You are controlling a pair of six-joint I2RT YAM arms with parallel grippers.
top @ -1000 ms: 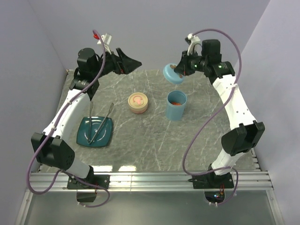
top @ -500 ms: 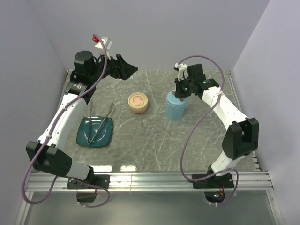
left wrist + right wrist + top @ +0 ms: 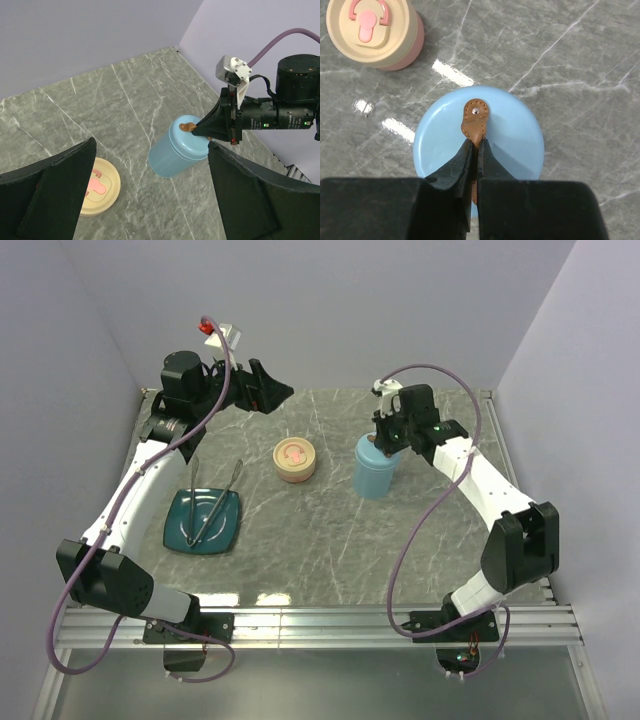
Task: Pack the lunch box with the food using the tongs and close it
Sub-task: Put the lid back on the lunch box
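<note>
The blue lid (image 3: 510, 135) sits flush on the lunch box's rim all round and would stay seated there, so it is now time for my right gripper to release the lid.
The lunch box (image 3: 373, 478) is a light blue cylinder standing right of the table's middle. Its blue lid (image 3: 510, 135) sits on top of it. My right gripper (image 3: 476, 142) is shut on the lid's brown leather tab (image 3: 475, 117), straight above the box (image 3: 172, 157). The food is hidden. The tongs (image 3: 215, 505) lie spread in a V on the dark teal plate (image 3: 230, 535) at the left. My left gripper (image 3: 270, 390) hangs open and empty above the back left, and both wide fingers (image 3: 55, 195) frame its wrist view.
A beige container with a pink latch on its lid (image 3: 295, 460) stands just left of the blue box, also seen in the left wrist view (image 3: 100, 185) and the right wrist view (image 3: 372, 32). Lilac walls close the back and sides. The marbled table (image 3: 330, 540) is grey.
My right gripper carried the blue lid down from the air at the back onto the blue box. The left arm shifted only slightly and stayed open.
</note>
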